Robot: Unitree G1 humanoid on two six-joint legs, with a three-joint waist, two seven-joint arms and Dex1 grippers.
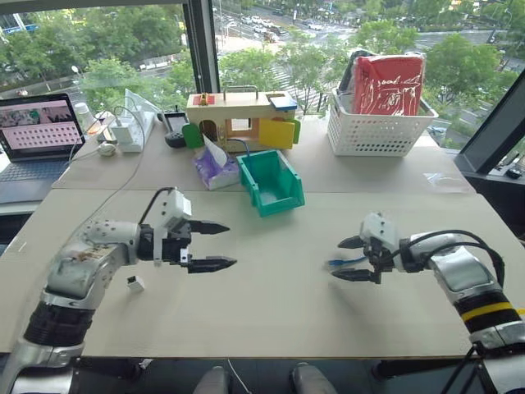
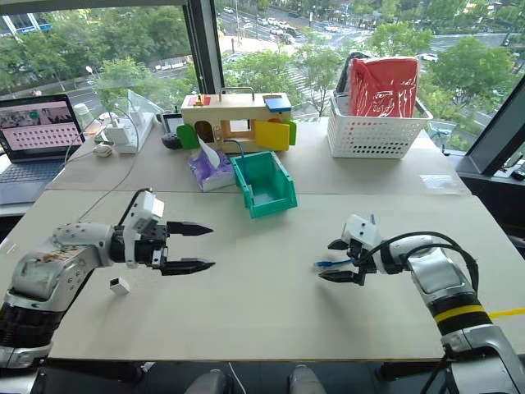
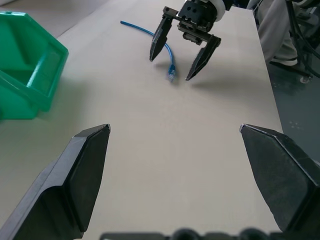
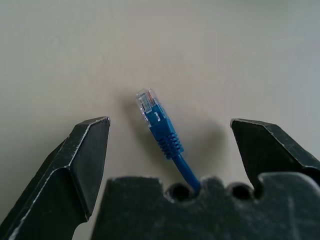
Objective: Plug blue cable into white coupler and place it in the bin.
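The right gripper picks up the blue cable by the blue plug body behind its clear tip [image 1: 336,263] next, because the thin cord [image 1: 357,260] curves slack.
The blue cable [image 3: 155,36] lies flat on the table at the right, its clear-tipped plug [image 4: 156,120] pointing toward the middle. My right gripper [image 1: 338,259] hovers open just over that plug end, one finger on either side and neither touching it. The white coupler [image 1: 135,283] sits on the table under my left forearm. My left gripper [image 1: 230,245] is open and empty, held above the table and pointing right toward the other gripper [image 3: 182,52]. The teal-green bin [image 1: 283,201] stands at mid-table, farther back, its low front lip turned toward me.
Left of the bin is a purple tissue pack [image 1: 212,170], and behind it a wooden toy house [image 1: 239,119]. At back right stands a white lattice basket [image 1: 379,131] holding a red bag. A laptop [image 1: 34,131], a power strip [image 1: 125,131] and a white cord occupy the back left.
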